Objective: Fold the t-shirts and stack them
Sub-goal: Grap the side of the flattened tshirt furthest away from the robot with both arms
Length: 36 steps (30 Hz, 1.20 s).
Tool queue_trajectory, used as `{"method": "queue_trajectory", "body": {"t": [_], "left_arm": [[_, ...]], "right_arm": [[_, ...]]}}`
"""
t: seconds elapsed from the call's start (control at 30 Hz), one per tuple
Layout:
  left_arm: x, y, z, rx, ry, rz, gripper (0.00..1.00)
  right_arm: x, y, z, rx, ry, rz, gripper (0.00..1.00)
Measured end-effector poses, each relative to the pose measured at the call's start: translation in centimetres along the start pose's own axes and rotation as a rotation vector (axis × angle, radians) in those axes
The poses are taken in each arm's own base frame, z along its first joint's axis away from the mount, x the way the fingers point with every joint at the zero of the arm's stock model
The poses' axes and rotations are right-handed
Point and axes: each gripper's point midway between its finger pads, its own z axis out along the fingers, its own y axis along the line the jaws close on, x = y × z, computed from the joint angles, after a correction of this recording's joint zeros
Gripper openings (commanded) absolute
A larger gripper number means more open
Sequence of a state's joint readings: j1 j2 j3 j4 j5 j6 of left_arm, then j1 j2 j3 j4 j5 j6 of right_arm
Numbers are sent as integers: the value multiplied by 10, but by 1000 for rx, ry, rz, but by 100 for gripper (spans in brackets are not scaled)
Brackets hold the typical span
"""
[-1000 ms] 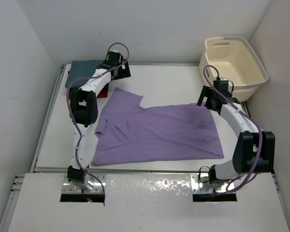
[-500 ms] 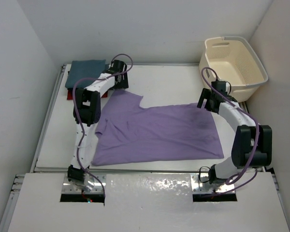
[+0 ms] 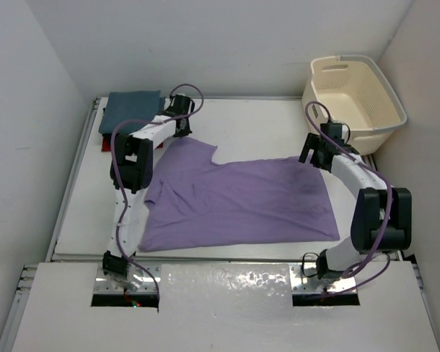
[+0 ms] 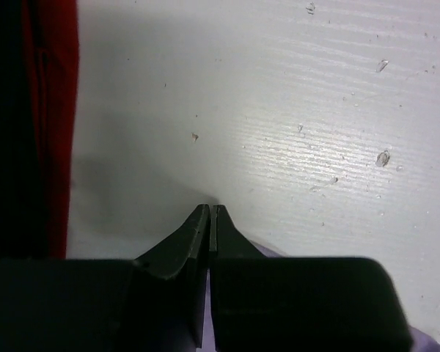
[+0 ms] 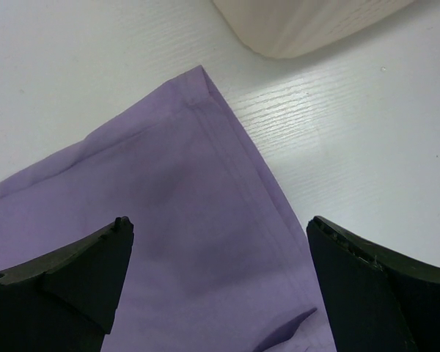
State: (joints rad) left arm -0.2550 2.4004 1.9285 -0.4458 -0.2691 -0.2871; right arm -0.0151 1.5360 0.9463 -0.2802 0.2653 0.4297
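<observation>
The right gripper grabs the lavender t-shirt by its far corner beside the laundry basket next. Then I fold the t-shirt's far edge inward.
The lavender t-shirt lies spread flat across the middle of the table. My left gripper is down at its far left corner, shut, with a sliver of lavender cloth showing beside and between the fingers in the left wrist view. My right gripper hovers open over the shirt's far right corner, one finger on each side of the hem. A folded teal t-shirt tops a pile at the far left, and a red t-shirt edge shows beneath it.
The cream laundry basket stands at the far right corner, and its wall is just beyond the right gripper. White walls close in the table on three sides. The folded pile lies close to the left gripper.
My left gripper came down from above the pile onto the shirt's far left corner and closed there. The right arm barely moved and stayed open.
</observation>
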Motion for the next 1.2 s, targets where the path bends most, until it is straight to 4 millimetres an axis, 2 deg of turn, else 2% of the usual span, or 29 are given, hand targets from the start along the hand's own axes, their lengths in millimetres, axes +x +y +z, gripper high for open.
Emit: {"method": "queue_trajectory", "body": {"t": [0.23, 0.4, 0.67, 0.87, 0.93, 1.0, 1.2], "left_arm": [[5, 6, -7, -6, -7, 2, 0], [16, 14, -21, -10, 7, 21, 0], [-10, 10, -58, 52, -81, 11, 0], [-9, 10, -69, 82, -92, 7, 0], [-4, 11, -70, 84, -84, 9, 0], [2, 12, -71, 88, -74, 11, 0], [7, 14, -85, 108, -78, 9, 0]], "right_arm": [[1, 8, 12, 56, 0, -13, 99], [-10, 16, 27, 118, -22, -7, 99], [-19, 25, 55, 251, -60, 46, 98], [-30, 37, 80, 302, -84, 84, 88], [-33, 40, 88, 312, -90, 94, 81], [-29, 38, 90, 326, -86, 98, 75], [-25, 33, 93, 357, -86, 107, 72]]}}
